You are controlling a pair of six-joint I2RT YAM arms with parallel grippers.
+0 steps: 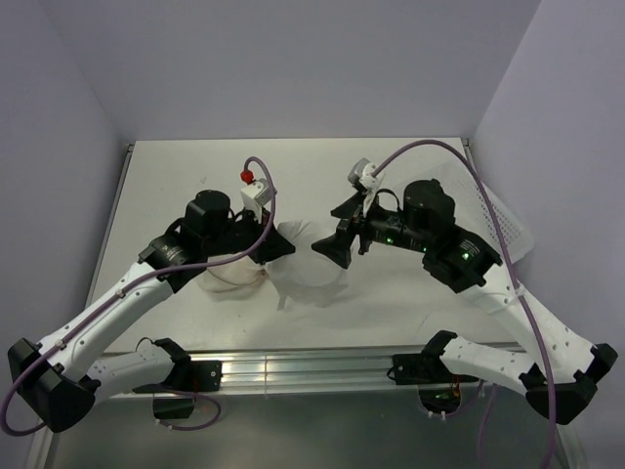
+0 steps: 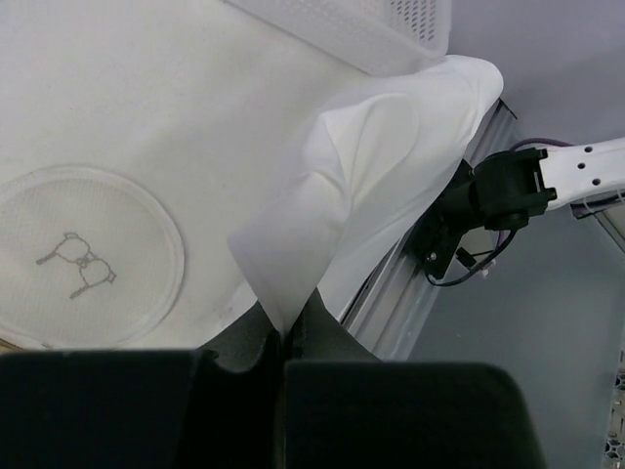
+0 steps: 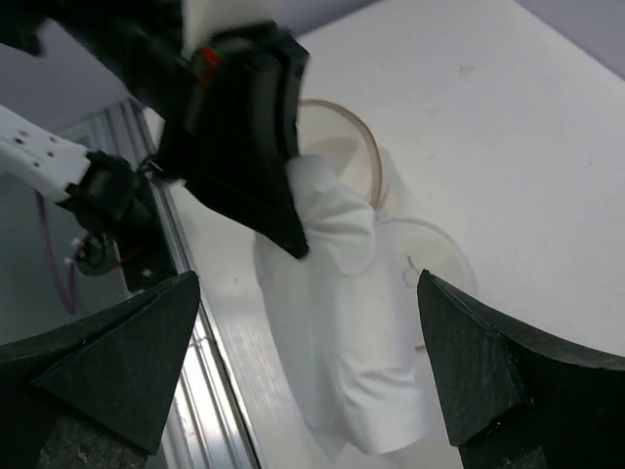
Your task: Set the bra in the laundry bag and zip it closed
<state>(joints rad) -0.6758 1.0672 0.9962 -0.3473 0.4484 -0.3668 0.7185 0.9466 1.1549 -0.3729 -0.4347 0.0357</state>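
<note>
The right gripper grabs the bra (image 1: 305,283) by its free side next, opposite my left gripper. That leaves the left gripper free to hold the laundry bag.
My left gripper (image 1: 282,245) is shut on a corner of the off-white bra (image 1: 305,283) and holds it up, so the cloth hangs down toward the table's front edge. In the left wrist view the jaws (image 2: 283,344) pinch the bra (image 2: 376,166). The laundry bag's round lid with its grey bra-outline mark (image 2: 83,262) lies flat to the left. The bag's tan-rimmed body (image 1: 232,278) sits under my left wrist. My right gripper (image 1: 335,245) is open and empty, facing the bra (image 3: 342,322) from the right; its view also shows the lid (image 3: 435,259).
A white perforated plastic tray (image 1: 506,223) lies at the right behind my right arm, and it also shows in the left wrist view (image 2: 376,24). The aluminium rail (image 1: 303,371) runs along the table's front edge. Grey walls close in the back and sides.
</note>
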